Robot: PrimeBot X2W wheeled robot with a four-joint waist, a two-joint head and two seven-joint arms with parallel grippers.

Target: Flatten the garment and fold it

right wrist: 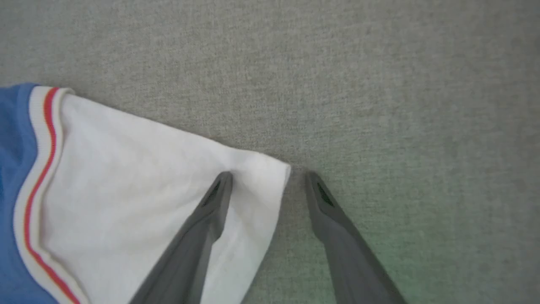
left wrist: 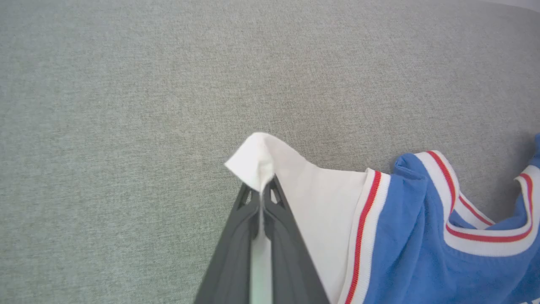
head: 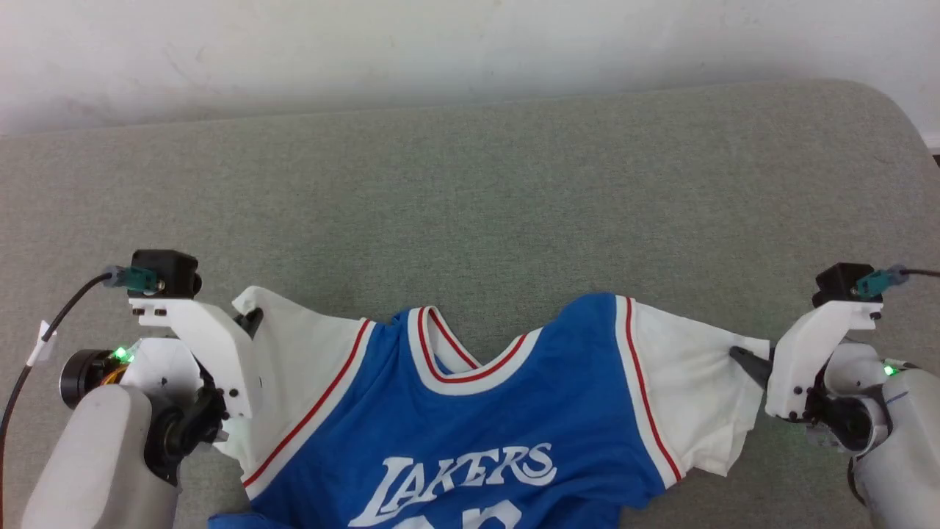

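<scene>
I will next grab the white sleeve by the corner of its cuff [head: 759, 347] with my right gripper, to spread the jersey [head: 529, 405] flat for folding.
The garment [head: 470, 426], a bright blue jersey with white sleeves and white lettering, lies face up on the grey surface, its lower part running off the bottom of the head view. My left gripper [left wrist: 261, 188] is shut on the tip of one white sleeve [left wrist: 320, 202], which pokes up past the fingertips; the same gripper [head: 250, 319] sits at that sleeve's outer corner in the head view. My right gripper [right wrist: 266, 179] stands open, straddling the edge of the other white sleeve [right wrist: 139, 169], one finger on the cloth and one on the bare surface. It [head: 745, 360] reaches in from the right.
The grey fabric-covered surface [head: 470, 198] spreads wide beyond the collar, up to a white wall [head: 440, 51] at the back. Its rounded corner is at the far right [head: 899, 110]. A black cable [head: 44, 330] hangs by my left wrist.
</scene>
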